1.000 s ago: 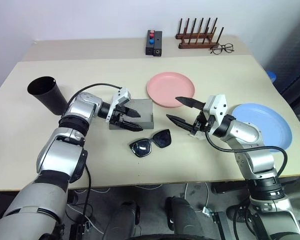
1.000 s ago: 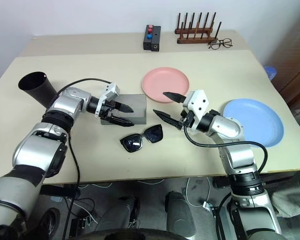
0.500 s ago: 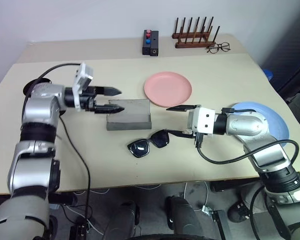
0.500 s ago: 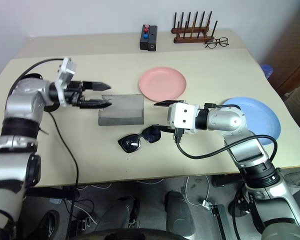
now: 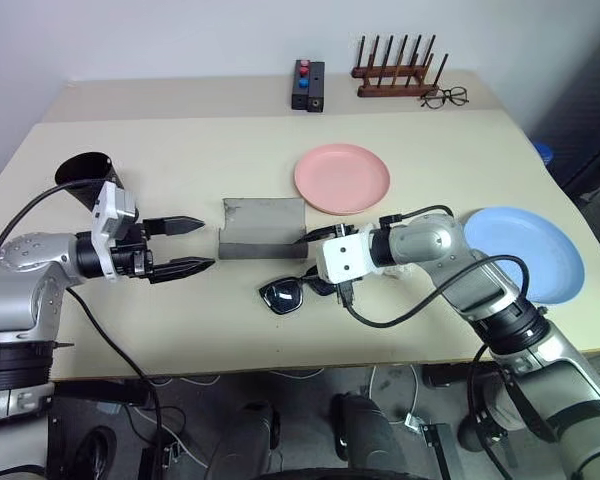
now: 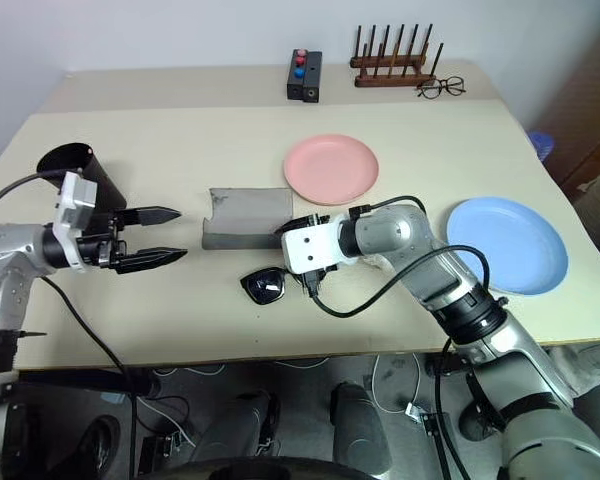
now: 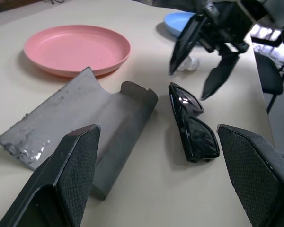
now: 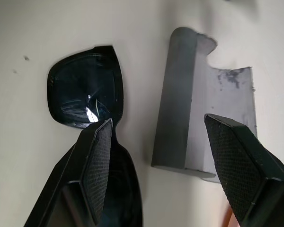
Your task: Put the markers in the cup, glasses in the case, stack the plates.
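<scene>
The right gripper isn't ready to close yet: its fingers are still too high above the glasses, so it should lower first, then close on the glasses.
The grey case lies mid-table with its flap open and flat. Just in front of it rest the black glasses, folded on the tabletop. My right gripper hovers open right over the glasses, one finger above them and the other above the case, holding nothing. Left of the case, a short gap away, my left gripper is open, empty and pointing toward it. Behind the left hand stands the black cup. The pink plate sits behind the case, and the blue plate lies at the right. The markers are out of view.
At the back edge stand a wooden peg rack, thin wire-rimmed spectacles and a small black block with red and blue tops. Bare tabletop stretches along the front and at the far left.
My left gripper has drawn back leftward off the case, whose flap now lies open. My right gripper has swung left and turned to hover over the glasses.
</scene>
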`<state>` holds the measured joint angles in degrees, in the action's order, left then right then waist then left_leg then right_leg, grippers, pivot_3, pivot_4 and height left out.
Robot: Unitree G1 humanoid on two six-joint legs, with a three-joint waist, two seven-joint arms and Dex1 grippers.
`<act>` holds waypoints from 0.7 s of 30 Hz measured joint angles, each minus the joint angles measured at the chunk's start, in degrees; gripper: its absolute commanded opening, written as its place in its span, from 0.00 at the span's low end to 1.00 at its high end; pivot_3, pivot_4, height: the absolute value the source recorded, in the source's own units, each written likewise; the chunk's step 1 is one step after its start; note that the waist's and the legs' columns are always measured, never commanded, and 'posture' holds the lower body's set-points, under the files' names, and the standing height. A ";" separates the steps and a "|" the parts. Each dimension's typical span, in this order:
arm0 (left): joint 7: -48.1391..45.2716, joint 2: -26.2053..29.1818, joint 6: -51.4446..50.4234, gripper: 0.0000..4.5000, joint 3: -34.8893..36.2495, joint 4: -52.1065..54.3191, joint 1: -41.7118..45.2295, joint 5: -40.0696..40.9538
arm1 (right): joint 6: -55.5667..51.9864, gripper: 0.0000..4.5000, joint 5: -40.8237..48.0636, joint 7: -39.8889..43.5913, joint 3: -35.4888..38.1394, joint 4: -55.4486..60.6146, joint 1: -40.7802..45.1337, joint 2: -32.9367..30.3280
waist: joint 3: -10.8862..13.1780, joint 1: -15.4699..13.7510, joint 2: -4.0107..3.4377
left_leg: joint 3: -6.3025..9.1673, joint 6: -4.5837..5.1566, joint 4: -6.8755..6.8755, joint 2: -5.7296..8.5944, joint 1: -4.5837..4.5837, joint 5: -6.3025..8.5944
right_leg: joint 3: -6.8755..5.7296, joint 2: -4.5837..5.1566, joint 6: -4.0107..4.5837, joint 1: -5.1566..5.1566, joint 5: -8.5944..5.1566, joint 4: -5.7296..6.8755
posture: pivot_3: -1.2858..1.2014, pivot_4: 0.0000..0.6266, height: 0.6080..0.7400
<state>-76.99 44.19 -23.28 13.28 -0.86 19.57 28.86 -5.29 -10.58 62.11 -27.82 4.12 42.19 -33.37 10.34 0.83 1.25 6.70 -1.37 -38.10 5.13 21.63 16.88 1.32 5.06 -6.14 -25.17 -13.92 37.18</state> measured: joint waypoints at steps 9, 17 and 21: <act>3.83 -0.35 -0.06 0.90 -0.13 2.42 -2.03 2.24 | -11.24 0.70 -2.19 4.88 -3.64 3.63 -0.40 1.03 | 0.00 0.00 -0.01 | 0.00 0.03 0.01 0.00 0.01 0.02 | 0.00 0.00 0.01 0.00 0.00 -0.01 | 0.52 0.24 1.00; 4.96 -0.35 -0.02 0.90 -0.79 3.06 -2.01 3.11 | -16.57 0.70 -3.32 6.32 -5.27 5.76 -0.47 1.01 | 0.00 0.05 -0.01 | 0.00 0.03 0.02 -0.01 0.00 0.02 | 0.00 -0.01 0.01 -0.01 0.00 -0.02 | 0.52 0.24 1.00; 5.33 -0.34 -0.96 0.90 -0.79 3.28 -2.00 4.29 | -15.53 0.70 -5.85 3.85 -6.35 4.07 -0.47 2.03 | 0.00 0.06 -0.01 | 0.00 -0.02 0.02 -0.01 -0.01 -0.01 | 0.00 -0.01 0.01 -0.01 0.00 -0.01 | 0.52 0.24 1.00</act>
<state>-71.66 43.84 -24.25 12.49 2.42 17.57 33.16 -20.82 -16.43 65.96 -34.18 8.19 41.71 -31.34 10.34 0.89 1.24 6.70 -1.39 -38.07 5.12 21.63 16.88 1.32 5.05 -6.12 -25.19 -13.92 37.17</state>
